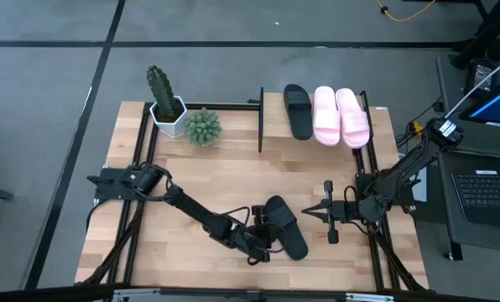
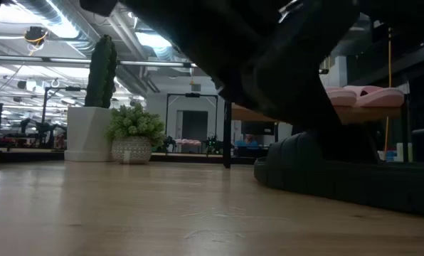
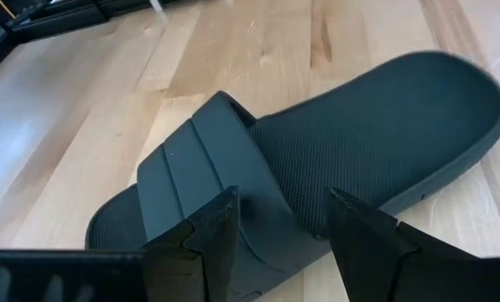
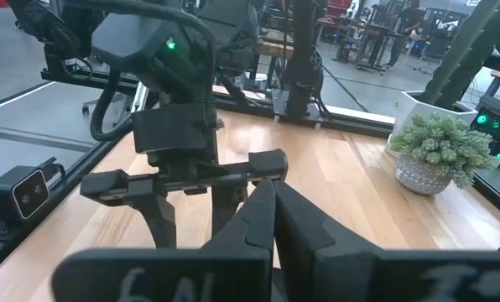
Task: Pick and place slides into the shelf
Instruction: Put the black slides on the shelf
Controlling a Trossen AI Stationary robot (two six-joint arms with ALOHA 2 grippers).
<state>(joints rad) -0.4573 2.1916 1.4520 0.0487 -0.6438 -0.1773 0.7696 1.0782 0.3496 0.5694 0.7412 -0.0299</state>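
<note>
My left gripper grabs the black slide by its strap's edge along the footbed next, to place the black slide on the shelf (image 1: 273,126) beside its match.
One matte black slide (image 1: 285,226) lies sole-down on the tabletop near its near edge; it also shows in the low view (image 2: 340,178). My left gripper (image 1: 263,237) is open over it. In the left wrist view (image 3: 283,195) its fingers stand either side of the wide strap (image 3: 200,159). My right gripper (image 1: 310,215) is shut (image 4: 271,189), level just right of that slide, pointing toward the table's left. On the shelf (image 1: 273,126) at the far right, another black slide (image 1: 298,109) and two pale pink slides (image 1: 340,116) rest on their soles. My left gripper comes at the black slide from above, slanting, with one finger (image 3: 208,235) at the strap's side and the other (image 3: 359,239) over the textured footbed (image 3: 359,143). Whether either finger touches the slide, I cannot tell. The slide lies flat on the table.
A tall cactus in a white pot (image 1: 162,96) and a round green plant (image 1: 203,126) stand at the table's far left, beside the shelf's black post (image 1: 260,119). Bare wood lies between the plants and the arms. A laptop (image 1: 489,193) sits off the table's right.
</note>
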